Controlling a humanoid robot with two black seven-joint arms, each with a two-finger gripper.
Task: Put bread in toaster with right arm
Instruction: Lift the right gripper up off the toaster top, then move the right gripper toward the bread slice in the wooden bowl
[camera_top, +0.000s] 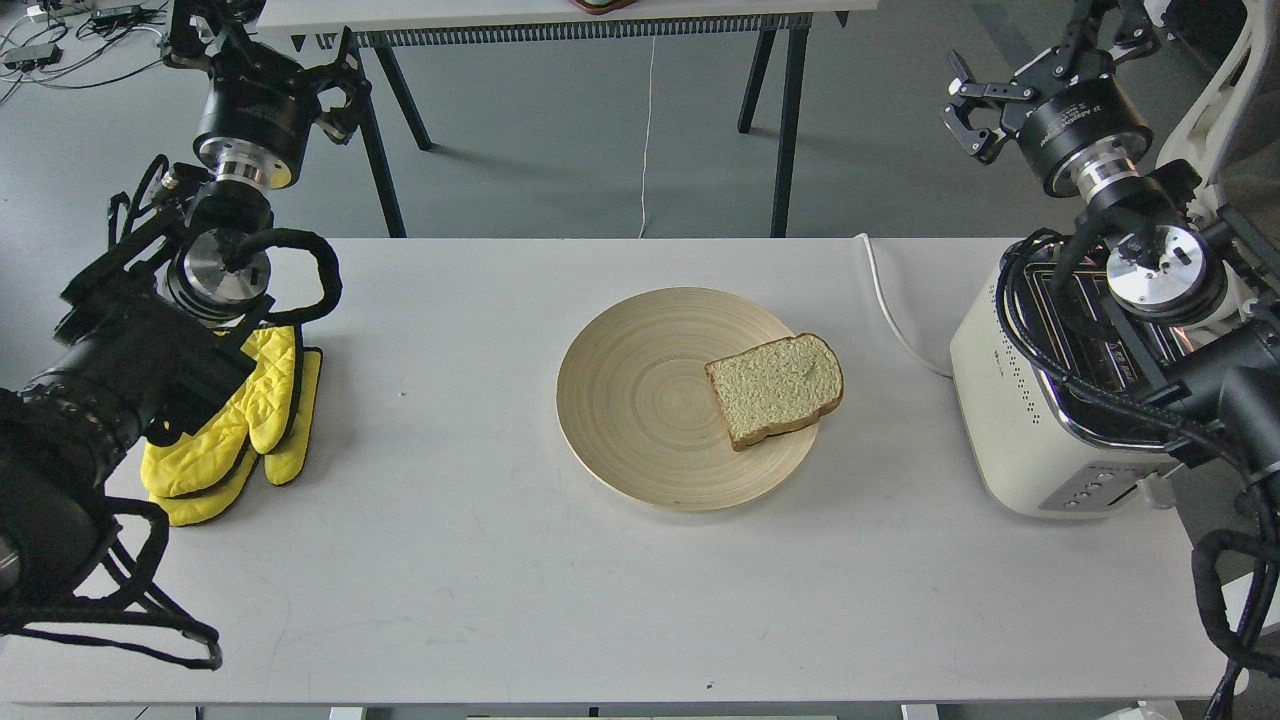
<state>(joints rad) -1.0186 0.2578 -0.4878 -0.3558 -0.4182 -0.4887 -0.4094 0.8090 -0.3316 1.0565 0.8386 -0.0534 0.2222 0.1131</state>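
The bread needs to go in the toaster (1010, 400), so my right gripper needs to grab the slice by its rounded crust edge (834, 371) next.
A slice of pale bread (775, 390) with a brown crust lies flat on the right side of a round beige plate (640, 400) in the middle of the white table. The cream-white toaster (1010, 400) stands at the table's right edge; my right arm crosses over its chrome top and hides most of the slots. My right gripper (962, 110) hangs high beyond the table's far edge, above and behind the toaster, open and empty, far from the bread. My left gripper (350, 90) is raised at the top left, open and empty.
Yellow oven gloves (250, 420) lie at the table's left under my left arm. The toaster's white cord (890, 310) runs over the far edge. A second table on black legs (790, 120) stands behind.
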